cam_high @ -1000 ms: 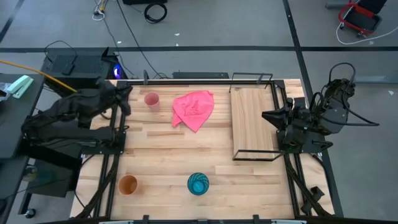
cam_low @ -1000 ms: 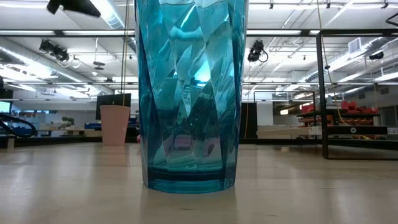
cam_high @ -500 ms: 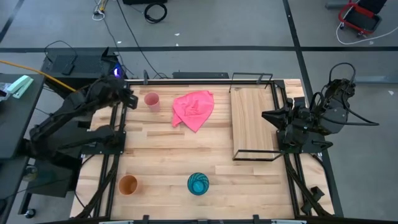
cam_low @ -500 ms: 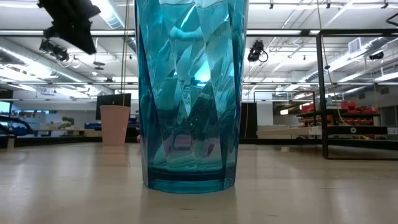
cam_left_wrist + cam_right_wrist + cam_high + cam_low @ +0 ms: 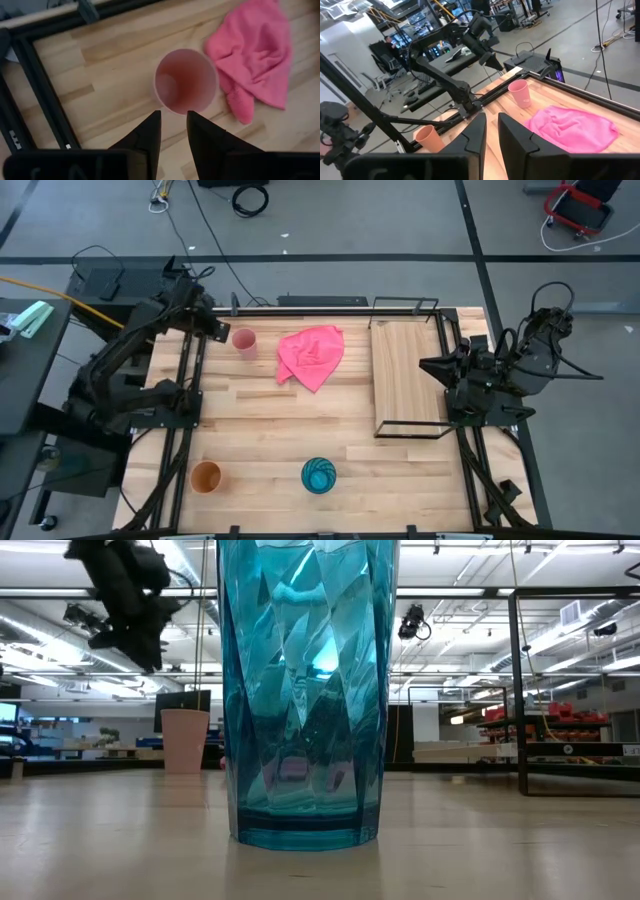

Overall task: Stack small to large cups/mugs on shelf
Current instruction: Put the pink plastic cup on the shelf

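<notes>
The small pink cup needs to be grabbed next by its rim (image 5: pixel 244 332) with my left gripper, and then I will carry it to the shelf (image 5: pixel 408 375) for stacking.
The small pink cup stands upright on the table at the far left (image 5: pixel 244 341) and shows from above in the left wrist view (image 5: pixel 186 80). The orange cup (image 5: pixel 206 476) and the teal-blue cup (image 5: pixel 319 475) stand upright near the front edge. The teal-blue cup fills the low view (image 5: pixel 305 690). The shelf (image 5: pixel 408 375) stands at the right. My left gripper (image 5: pixel 214 330) hangs above the table just left of the pink cup, pointing down with a narrow gap between its fingers (image 5: pixel 173 114). My right gripper (image 5: pixel 428 365) hangs partly open at the shelf's right side.
A crumpled pink cloth (image 5: pixel 312 355) lies between the pink cup and the shelf. Black frame rails (image 5: pixel 186 410) run along the table's left and right sides. Bare tabletop (image 5: pixel 300 420) lies in the middle, between the cups.
My left arm has swung up from the table's left edge toward its far edge. Its gripper has tipped to point down and has come down beside the pink cup. The cups, the cloth and my right arm have stayed still.
</notes>
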